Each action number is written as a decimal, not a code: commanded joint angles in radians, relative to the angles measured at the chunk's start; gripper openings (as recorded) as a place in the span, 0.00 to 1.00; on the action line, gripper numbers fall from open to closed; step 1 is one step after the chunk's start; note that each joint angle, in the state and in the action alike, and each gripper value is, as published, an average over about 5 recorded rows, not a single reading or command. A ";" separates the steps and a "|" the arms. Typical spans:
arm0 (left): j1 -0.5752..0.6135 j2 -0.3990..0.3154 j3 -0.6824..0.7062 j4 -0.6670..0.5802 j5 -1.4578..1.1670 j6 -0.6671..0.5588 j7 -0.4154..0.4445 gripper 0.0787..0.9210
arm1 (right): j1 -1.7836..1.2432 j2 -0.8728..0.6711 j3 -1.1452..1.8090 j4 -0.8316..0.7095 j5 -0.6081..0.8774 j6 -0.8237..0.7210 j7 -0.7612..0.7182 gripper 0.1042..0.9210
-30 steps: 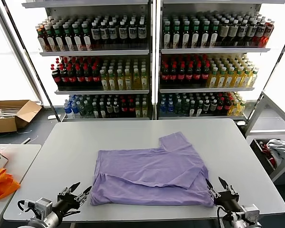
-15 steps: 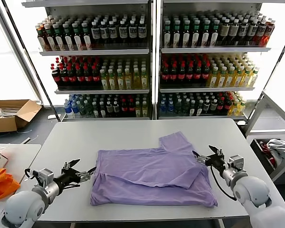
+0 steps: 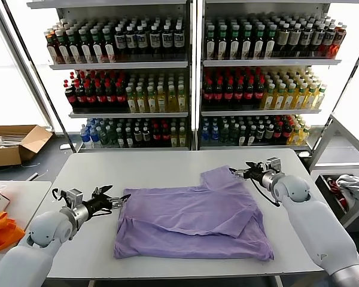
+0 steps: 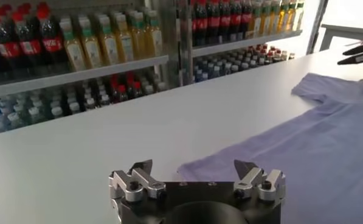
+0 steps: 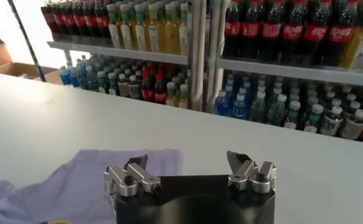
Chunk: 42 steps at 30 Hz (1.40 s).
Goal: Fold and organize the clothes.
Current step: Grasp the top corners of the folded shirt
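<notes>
My left gripper grabs the T-shirt's corner opposite its protruding sleeve next, to fold the lavender T-shirt over.
The lavender T-shirt lies partly folded on the white table, one sleeve sticking out toward the far right. My left gripper is open and empty, low over the table just off the shirt's left far corner; that corner shows in the left wrist view in front of the gripper. My right gripper is open and empty, just right of the sleeve's far edge; the sleeve shows in the right wrist view beside the gripper.
Shelves of bottled drinks stand behind the table. An orange cloth lies on a side table at the left. A cardboard box sits on the floor at far left. A bin with white-and-red cloth stands at the right.
Both arms have moved away from the near table edge toward the far side: the left gripper to the shirt's left far corner, the right gripper up to the sleeve. The shirt has not moved.
</notes>
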 commanded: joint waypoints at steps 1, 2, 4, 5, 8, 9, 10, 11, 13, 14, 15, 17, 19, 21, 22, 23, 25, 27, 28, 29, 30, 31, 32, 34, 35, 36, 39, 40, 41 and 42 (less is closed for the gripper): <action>-0.150 -0.030 0.122 0.152 -0.006 -0.008 0.016 0.88 | 0.134 0.066 -0.082 -0.173 -0.026 -0.006 -0.040 0.88; -0.147 -0.032 0.125 0.151 -0.006 -0.008 0.017 0.88 | 0.130 0.066 -0.084 -0.171 -0.027 -0.006 -0.040 0.88; -0.138 -0.036 0.131 0.148 -0.003 -0.008 0.019 0.88 | 0.124 0.067 -0.084 -0.169 -0.029 -0.006 -0.040 0.88; -0.134 -0.038 0.133 0.147 -0.001 -0.008 0.021 0.88 | 0.121 0.069 -0.083 -0.169 -0.030 -0.006 -0.040 0.88; -0.125 -0.041 0.140 0.145 0.007 -0.009 0.026 0.88 | 0.113 0.073 -0.083 -0.171 -0.043 -0.010 -0.036 0.88; -0.123 -0.041 0.141 0.146 0.009 -0.009 0.028 0.88 | 0.110 0.074 -0.083 -0.171 -0.048 -0.010 -0.035 0.87; -0.123 -0.041 0.143 0.147 0.010 -0.009 0.029 0.88 | 0.107 0.076 -0.084 -0.172 -0.052 -0.010 -0.034 0.87; -0.122 -0.041 0.144 0.148 0.010 -0.009 0.031 0.88 | 0.105 0.078 -0.085 -0.173 -0.055 -0.010 -0.033 0.85; -0.123 -0.042 0.148 0.153 0.012 -0.006 0.032 0.88 | 0.101 0.082 -0.087 -0.175 -0.061 -0.007 -0.032 0.80; -0.125 -0.043 0.150 0.157 0.013 -0.006 0.033 0.88 | 0.100 0.084 -0.088 -0.176 -0.064 -0.005 -0.032 0.77; -0.126 -0.044 0.152 0.161 0.013 -0.005 0.034 0.88 | 0.100 0.087 -0.088 -0.178 -0.066 -0.002 -0.031 0.74; -0.128 -0.047 0.153 0.168 0.013 -0.004 0.035 0.84 | 0.100 0.091 -0.089 -0.181 -0.065 0.005 -0.030 0.66; -0.128 -0.049 0.153 0.172 0.011 -0.005 0.036 0.79 | 0.101 0.094 -0.091 -0.182 -0.064 0.007 -0.029 0.60; -0.128 -0.050 0.152 0.173 0.008 -0.005 0.036 0.73 | 0.102 0.095 -0.094 -0.181 -0.064 0.007 -0.028 0.53; -0.128 -0.050 0.152 0.173 0.006 -0.005 0.037 0.69 | 0.102 0.096 -0.095 -0.180 -0.064 0.007 -0.027 0.49; -0.127 -0.050 0.151 0.174 0.004 -0.006 0.037 0.66 | 0.102 0.097 -0.095 -0.180 -0.063 0.007 -0.027 0.45; -0.127 -0.051 0.150 0.175 -0.002 -0.008 0.038 0.59 | 0.100 0.098 -0.095 -0.180 -0.063 0.008 -0.027 0.39; -0.126 -0.051 0.149 0.174 -0.010 -0.011 0.038 0.53 | 0.095 0.097 -0.093 -0.176 -0.063 0.010 -0.027 0.31; -0.126 -0.050 0.148 0.173 -0.013 -0.013 0.038 0.49 | 0.091 0.097 -0.091 -0.174 -0.062 0.011 -0.027 0.28; -0.126 -0.050 0.147 0.172 -0.015 -0.017 0.037 0.45 | 0.087 0.096 -0.088 -0.170 -0.061 0.011 -0.026 0.24; -0.126 -0.049 0.146 0.170 -0.017 -0.021 0.036 0.42 | 0.083 0.096 -0.083 -0.165 -0.059 0.012 -0.025 0.21; -0.125 -0.048 0.145 0.168 -0.017 -0.025 0.036 0.38 | 0.079 0.096 -0.079 -0.161 -0.056 0.012 -0.024 0.18; -0.125 -0.048 0.144 0.165 -0.018 -0.030 0.035 0.35 | 0.076 0.095 -0.075 -0.156 -0.052 0.012 -0.022 0.13; -0.123 -0.047 0.142 0.155 -0.020 -0.039 0.034 0.28 | 0.072 0.095 -0.067 -0.143 -0.040 0.012 -0.017 0.07; -0.121 -0.046 0.140 0.150 -0.021 -0.045 0.033 0.25 | 0.071 0.095 -0.064 -0.136 -0.032 0.012 -0.014 0.04; -0.119 -0.046 0.139 0.144 -0.023 -0.052 0.031 0.22 | 0.070 0.095 -0.060 -0.129 -0.025 0.012 -0.011 0.02; -0.110 -0.046 0.133 0.124 -0.026 -0.069 0.025 0.12 | 0.069 0.094 -0.047 -0.104 0.005 0.012 0.001 0.00; -0.106 -0.046 0.131 0.117 -0.027 -0.073 0.023 0.08 | 0.068 0.094 -0.042 -0.094 0.016 0.012 0.005 0.00; -0.102 -0.046 0.128 0.109 -0.027 -0.077 0.022 0.06 | 0.066 0.092 -0.038 -0.083 0.027 0.012 0.009 0.00; -0.098 -0.045 0.126 0.102 -0.027 -0.081 0.020 0.05 | 0.064 0.090 -0.034 -0.070 0.038 0.012 0.013 0.00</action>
